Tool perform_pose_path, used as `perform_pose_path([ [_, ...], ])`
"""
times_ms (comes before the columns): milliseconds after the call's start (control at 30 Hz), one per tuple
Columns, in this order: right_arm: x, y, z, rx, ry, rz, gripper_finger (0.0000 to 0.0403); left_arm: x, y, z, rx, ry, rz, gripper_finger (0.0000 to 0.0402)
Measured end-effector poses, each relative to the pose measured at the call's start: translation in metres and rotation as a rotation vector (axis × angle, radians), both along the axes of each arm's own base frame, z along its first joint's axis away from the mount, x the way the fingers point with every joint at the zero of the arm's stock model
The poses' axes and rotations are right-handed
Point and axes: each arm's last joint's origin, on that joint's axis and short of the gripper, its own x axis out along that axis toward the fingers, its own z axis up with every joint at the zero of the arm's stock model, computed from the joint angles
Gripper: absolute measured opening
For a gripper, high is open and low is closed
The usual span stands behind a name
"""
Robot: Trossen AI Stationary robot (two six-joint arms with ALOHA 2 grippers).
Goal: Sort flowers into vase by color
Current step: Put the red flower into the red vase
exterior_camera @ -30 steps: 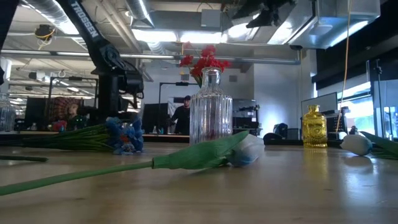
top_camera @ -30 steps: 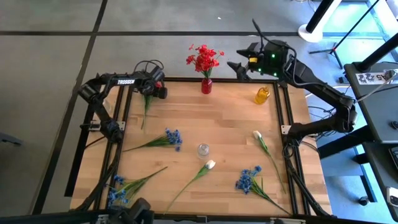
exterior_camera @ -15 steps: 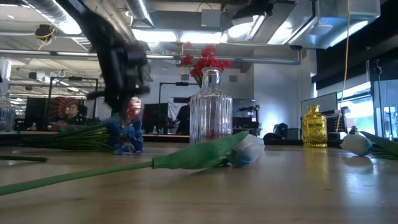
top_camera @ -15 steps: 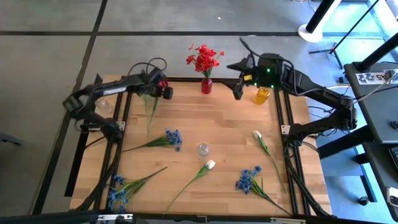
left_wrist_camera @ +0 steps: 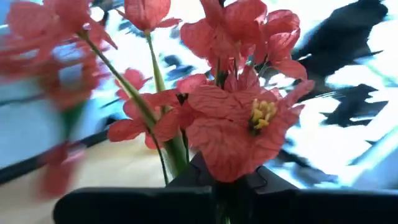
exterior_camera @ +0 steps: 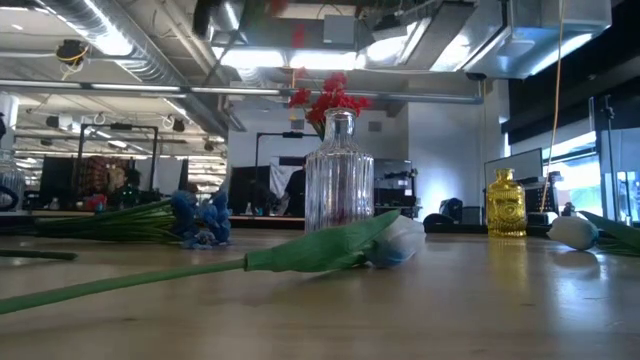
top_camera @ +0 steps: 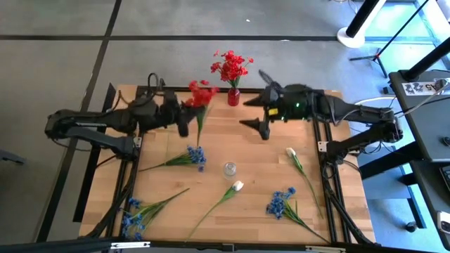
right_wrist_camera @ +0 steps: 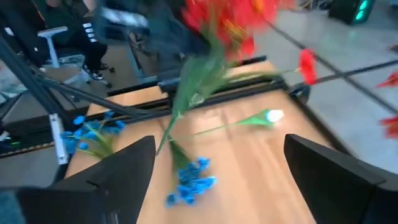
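My right gripper is going to grab the red flower by its green stem (top_camera: 200,126) next, so that the flower can be added to the red vase (top_camera: 233,97).
A red flower (top_camera: 202,91) with a long green stem is in my left gripper (top_camera: 187,117), which is shut over the table's far-left part. My right gripper (top_camera: 254,102) stands open over the far middle, to the right of that flower, with nothing between its fingers. A small red vase (top_camera: 233,97) at the far edge holds red flowers (top_camera: 230,66). A clear glass vase (top_camera: 230,169) stands mid-table. Lying flat on the table are white flowers (top_camera: 290,152) (top_camera: 237,186) and blue flowers (top_camera: 196,154) (top_camera: 281,204) (top_camera: 131,219). My left gripper pinches the red flower's green stem (left_wrist_camera: 176,155) just below the blooms, between its two shut fingers. It comes in about level from the table's left and lies across the stem. The flower is lifted clear of the table, and its loose stem end (top_camera: 197,137) trails toward the near side.
A yellow vase (exterior_camera: 506,204) stands at the far right, under my right arm in the high view. Dark frame rails (top_camera: 137,151) run along the table's left and right edges. Bare wood (top_camera: 253,151) lies between the clear vase and the far vases.
My left gripper has picked the red flower up from the table's far-left part and carried it up and toward the right; the stem now hangs clear. My right gripper has swung from the far-right corner toward the left and the near side, staying open.
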Motion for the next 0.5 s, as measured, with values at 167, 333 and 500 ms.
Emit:
perform_pose_path([
  [167, 0.022, 0.034, -0.011, 0.107, -0.041, 0.059, 0.0353, 0.018, -0.035, 0.012, 0.106, -0.177, -0.146, 0.0003],
  [333, 0.051, 0.071, -0.020, 0.135, -0.143, 0.143, 0.0348, 0.030, -0.060, 0.015, 0.154, -0.297, -0.266, 0.0004],
  [500, 0.070, 0.093, -0.018, 0.201, -0.325, 0.181, 0.0316, 0.039, -0.081, 0.012, 0.160, -0.376, -0.373, 0.0007],
])
